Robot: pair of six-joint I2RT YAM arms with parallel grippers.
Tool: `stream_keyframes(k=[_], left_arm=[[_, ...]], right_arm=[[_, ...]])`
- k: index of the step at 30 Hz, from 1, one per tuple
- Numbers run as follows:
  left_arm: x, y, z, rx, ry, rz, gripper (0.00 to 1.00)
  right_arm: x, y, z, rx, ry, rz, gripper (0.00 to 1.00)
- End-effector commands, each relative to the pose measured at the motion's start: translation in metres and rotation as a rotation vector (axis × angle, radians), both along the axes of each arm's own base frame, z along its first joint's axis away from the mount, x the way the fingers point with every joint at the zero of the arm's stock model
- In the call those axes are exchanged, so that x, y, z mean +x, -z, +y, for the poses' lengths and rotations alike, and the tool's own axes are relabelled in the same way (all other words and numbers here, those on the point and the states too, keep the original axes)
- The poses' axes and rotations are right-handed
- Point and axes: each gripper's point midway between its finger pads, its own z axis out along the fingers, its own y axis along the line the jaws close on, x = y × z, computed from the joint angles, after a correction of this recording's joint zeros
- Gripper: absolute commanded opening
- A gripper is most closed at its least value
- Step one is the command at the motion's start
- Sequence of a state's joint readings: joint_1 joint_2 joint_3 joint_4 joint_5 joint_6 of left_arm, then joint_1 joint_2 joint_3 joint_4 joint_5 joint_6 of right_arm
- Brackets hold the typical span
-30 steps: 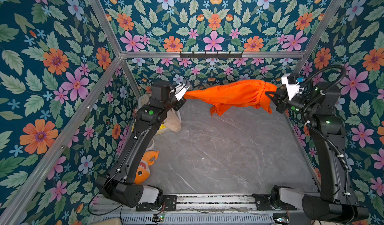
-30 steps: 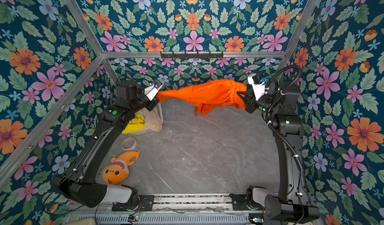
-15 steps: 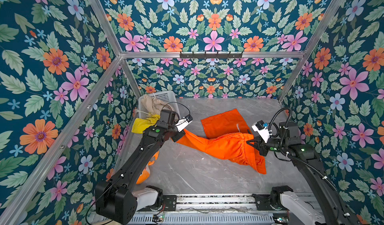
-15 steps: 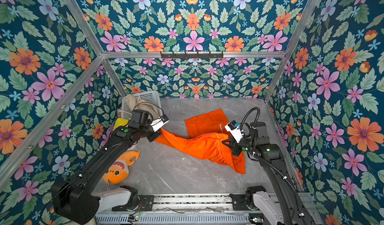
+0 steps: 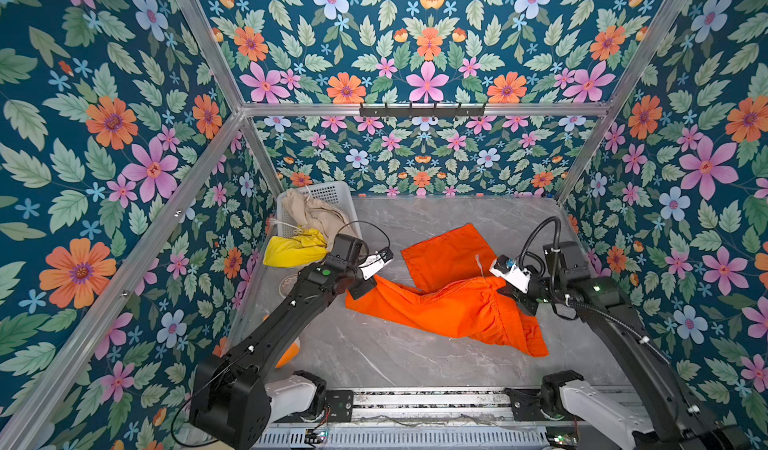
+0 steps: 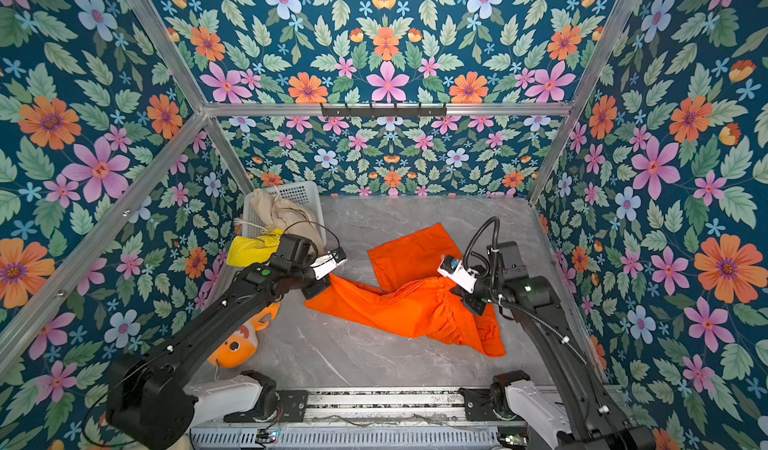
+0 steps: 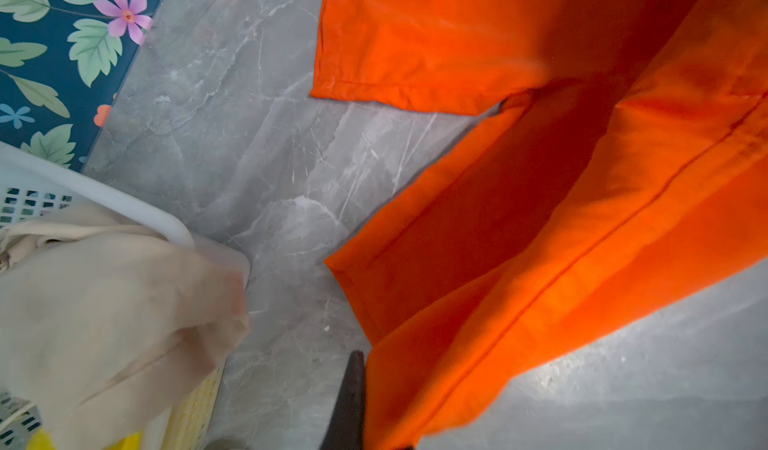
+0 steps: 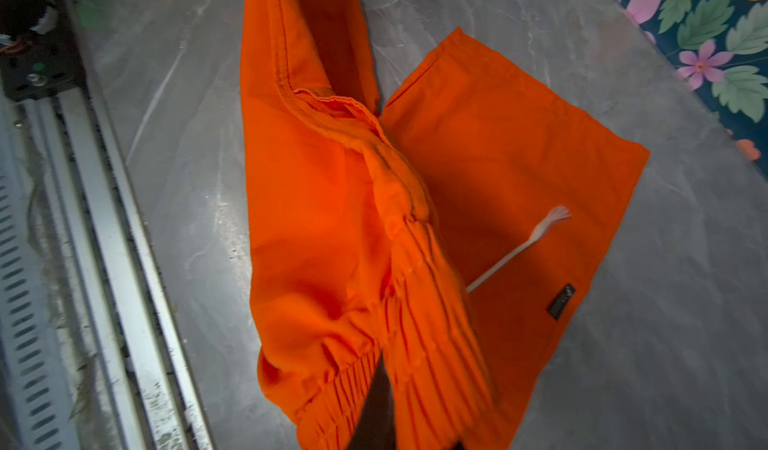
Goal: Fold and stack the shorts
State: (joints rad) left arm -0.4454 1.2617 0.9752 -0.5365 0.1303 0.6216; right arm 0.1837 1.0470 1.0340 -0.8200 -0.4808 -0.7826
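The elastic waistband (image 8: 415,323) is gathered and folded low over the table. It would end bunched beside the flat leg, so it is too early to open my right gripper now; I should first lower that gripper about 7 cm and move it about 2 cm back toward my base.
The bright orange shorts (image 5: 436,306) (image 6: 395,306) are stretched low over the grey table, with one leg lying flat toward the back. My left gripper (image 5: 361,292) (image 6: 318,288) is shut on a leg hem, where a dark fingertip (image 7: 349,402) presses the orange cloth (image 7: 540,219). At the gathered elastic waistband (image 8: 415,323), my right gripper (image 5: 517,298) (image 6: 471,300) is shut on the cloth. A white drawstring (image 8: 519,248) trails over the flat leg. The beige shorts (image 5: 318,215) and yellow shorts (image 5: 295,248) sit bunched in the basket at the back left.
The white perforated basket (image 5: 332,188) (image 7: 104,194) stands in the back left corner, close to my left gripper. An orange plush fish (image 6: 237,344) lies by the left wall under my left arm. A metal rail (image 5: 415,402) runs along the front edge. Flowered walls enclose three sides.
Both arms came down and toward the front with the orange shorts, from stretched high at the back to low over the table. One leg now rests flat on the table.
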Motion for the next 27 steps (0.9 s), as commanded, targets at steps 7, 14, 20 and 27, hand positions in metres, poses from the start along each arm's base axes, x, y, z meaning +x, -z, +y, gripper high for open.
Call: stream_keyframes(k=[7,14,20,27], left_arm=[[0.08,-0.067,-0.023,-0.126,-0.11,-0.246,0.01],[0.049,-0.033,-0.012,-0.039,-0.055,-0.146,0.02],[-0.016,0.024,-0.003,0.04,0.133,-0.001,0.04],[-0.051,0.058,0.004,0.137,0.247,0.054,0.27]], right_arm=[[0.154,-0.098,-0.009,0.025,0.02,-0.318,0.0],[0.085,-0.059,0.015,0.028,-0.113,-0.212,0.0],[-0.007,0.031,0.022,-0.151,-0.344,-0.149,0.0],[-0.066,0.097,0.003,-0.346,-0.49,-0.027,0.12]])
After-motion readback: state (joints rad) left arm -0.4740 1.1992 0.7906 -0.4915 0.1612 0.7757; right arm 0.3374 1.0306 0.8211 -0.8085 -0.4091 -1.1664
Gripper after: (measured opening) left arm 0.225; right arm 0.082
